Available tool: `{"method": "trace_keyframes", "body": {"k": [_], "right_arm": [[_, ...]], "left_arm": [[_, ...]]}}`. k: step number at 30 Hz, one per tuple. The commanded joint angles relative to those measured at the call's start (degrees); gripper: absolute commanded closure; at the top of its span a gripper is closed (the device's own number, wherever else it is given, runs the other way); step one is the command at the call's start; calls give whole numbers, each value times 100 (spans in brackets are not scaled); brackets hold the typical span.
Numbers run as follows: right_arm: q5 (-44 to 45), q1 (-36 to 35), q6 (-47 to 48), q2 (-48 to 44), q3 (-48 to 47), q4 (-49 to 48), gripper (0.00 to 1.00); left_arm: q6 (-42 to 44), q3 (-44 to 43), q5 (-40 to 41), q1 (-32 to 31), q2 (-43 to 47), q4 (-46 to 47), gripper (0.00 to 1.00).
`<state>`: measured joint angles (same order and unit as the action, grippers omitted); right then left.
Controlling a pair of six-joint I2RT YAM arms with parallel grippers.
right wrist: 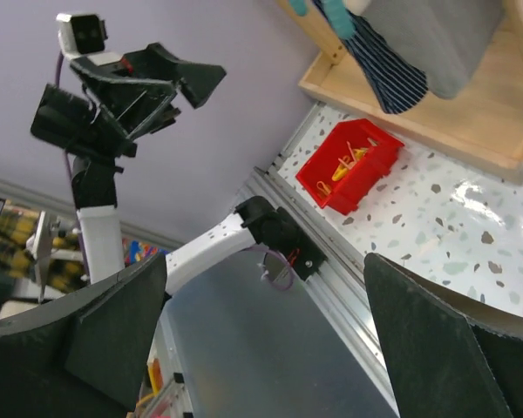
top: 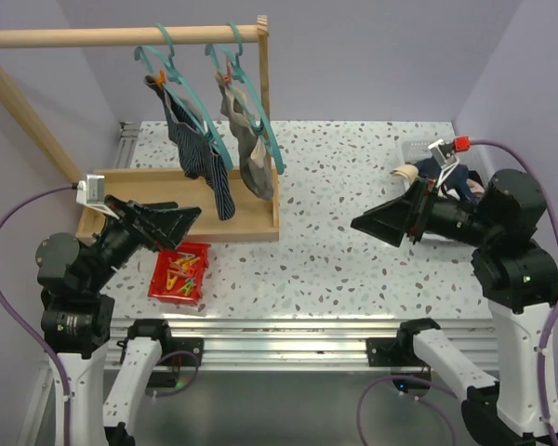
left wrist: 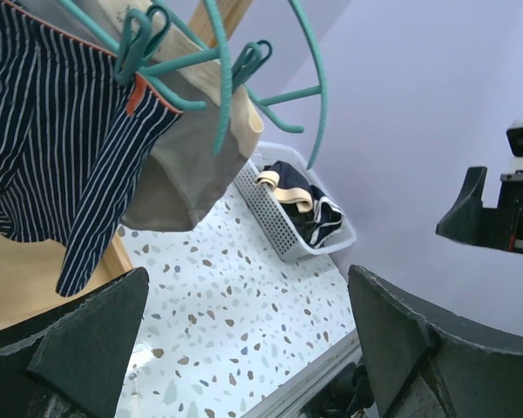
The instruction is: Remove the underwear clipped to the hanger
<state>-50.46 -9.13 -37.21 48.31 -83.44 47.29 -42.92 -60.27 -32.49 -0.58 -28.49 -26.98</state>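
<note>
I should grab the grey-beige underwear's hanger next with my right gripper, by its near outer arm (top: 272,146). That leaves the hanger's hook free for unhooking and its far arm free for my left gripper.
Two teal hangers (top: 172,70) hang from a wooden rail (top: 93,37). The navy striped underwear (top: 200,153) is clipped to the left hanger, the grey-beige underwear (top: 249,139) to the right one. Both show in the left wrist view, navy (left wrist: 44,139) and grey-beige (left wrist: 187,170), held by teal clips (left wrist: 139,39). My left gripper (top: 181,221) is open and empty, below and left of the navy piece. My right gripper (top: 377,226) is open and empty at mid-right, pointing left, apart from the clothes.
The rail stands on a wooden tray base (top: 181,200). A red bin (top: 179,272) of clothespins sits by the left gripper. A white basket (top: 418,153) with clothes is at the far right, also in the left wrist view (left wrist: 283,222).
</note>
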Motion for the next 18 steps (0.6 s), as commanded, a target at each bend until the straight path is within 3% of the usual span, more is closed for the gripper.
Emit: {"method": "trace_keyframes", "body": {"k": [1,3,4,6,7,10,18], "right_arm": [[-500,-159,-207,318,-435,-553,2],[-361,-309,202,731,-681,-353,2],[206,-353,580,958,-1222,466,2],[798,-642,1396,1580,-1778,1052,2],[1497,-835,1627,1802,-2434,1655,2],[2596,-1335,2182,2550,-3516,2282,2],[5106,-2979,2710,3728,-4558,2391,2]], "left_arm": [[-129,-415,-627,-21,-227,184,0],[-94,-616,-653,-21,-341,141,0],[-16,-678,-653,-21,-367,62,0],[3,-836,-653,-21,-438,-17,0],[46,-881,-610,-21,-455,-139,0],[116,-1022,-495,-21,-482,-307,0],[354,-1180,-188,-21,-517,-957,0]]}}
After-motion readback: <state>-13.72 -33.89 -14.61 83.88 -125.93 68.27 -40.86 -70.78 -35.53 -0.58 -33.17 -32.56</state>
